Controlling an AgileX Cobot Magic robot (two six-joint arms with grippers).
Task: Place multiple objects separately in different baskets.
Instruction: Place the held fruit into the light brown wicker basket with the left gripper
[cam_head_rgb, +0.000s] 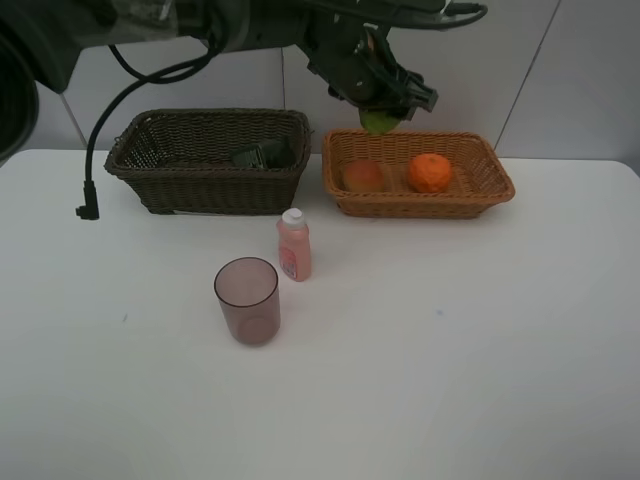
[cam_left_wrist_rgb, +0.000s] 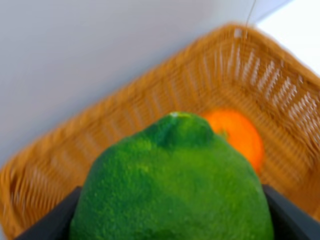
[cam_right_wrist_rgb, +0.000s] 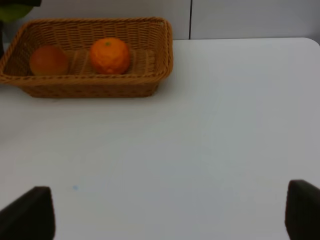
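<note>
The green fruit's bottom hangs above the light basket's bottom and the fruit would drop, so my left gripper lowers it in now, before opening.
My left gripper (cam_head_rgb: 384, 108) reaches across and is shut on the green round fruit (cam_head_rgb: 379, 121), holding it above the back rim of the light orange-tan basket (cam_head_rgb: 492, 185). The fruit (cam_left_wrist_rgb: 172, 185) fills the left wrist view between dark fingers (cam_left_wrist_rgb: 47, 222). The orange (cam_head_rgb: 430, 172) and the red-orange peach (cam_head_rgb: 363, 175) lie in that basket. The dark green bottle (cam_head_rgb: 262, 155) lies in the dark brown basket (cam_head_rgb: 200, 190). The pink white-capped bottle (cam_head_rgb: 294, 245) and the mauve cup (cam_head_rgb: 247, 300) stand on the table. My right gripper (cam_right_wrist_rgb: 170, 215) is open over bare table.
The white table (cam_head_rgb: 480, 340) ends at a white wall behind the baskets. A black cable with a plug (cam_head_rgb: 88, 205) hangs left of the dark basket. The right wrist view shows the light basket (cam_right_wrist_rgb: 155, 55) with the orange (cam_right_wrist_rgb: 110, 55) and peach (cam_right_wrist_rgb: 48, 60).
</note>
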